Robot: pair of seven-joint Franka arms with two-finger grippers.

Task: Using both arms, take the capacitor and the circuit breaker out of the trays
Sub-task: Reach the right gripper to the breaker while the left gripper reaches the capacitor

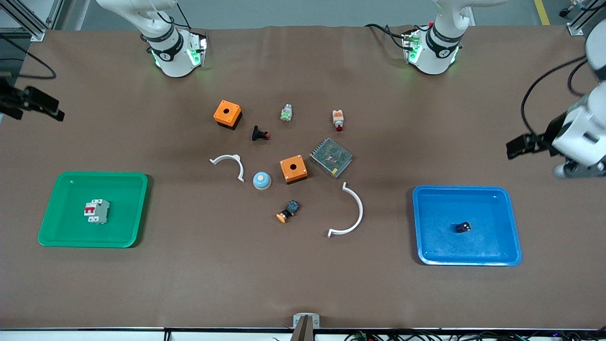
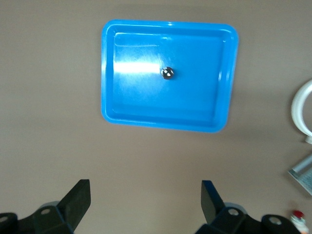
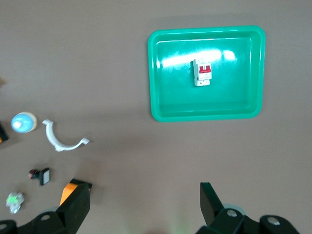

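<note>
The right gripper should next take the breaker out of the green tray (image 1: 93,210), so it should grab the breaker by its white-grey body (image 1: 97,210).
The capacitor (image 1: 463,228), a tiny black cylinder with white marks, lies in the blue tray (image 1: 502,199) at the left arm's end; the left wrist view shows it too (image 2: 167,73). The breaker (image 1: 96,211), a white-grey block with a red lever, lies in the green tray (image 1: 128,189) at the right arm's end, and also shows in the right wrist view (image 3: 202,72). My left gripper (image 2: 145,200) (image 1: 518,146) is open and empty, high over bare table beside the blue tray. My right gripper (image 3: 145,200) (image 1: 45,106) is open and empty, high over bare table beside the green tray.
Mid-table lie two orange boxes (image 1: 227,114) (image 1: 293,169), a black flanged button (image 1: 259,134), a green-white part (image 1: 286,112), a white-orange part (image 1: 338,120), a mesh-covered unit (image 1: 331,157), a blue dome (image 1: 261,180), a black-blue button (image 1: 289,210) and two white arcs (image 1: 230,163) (image 1: 352,215).
</note>
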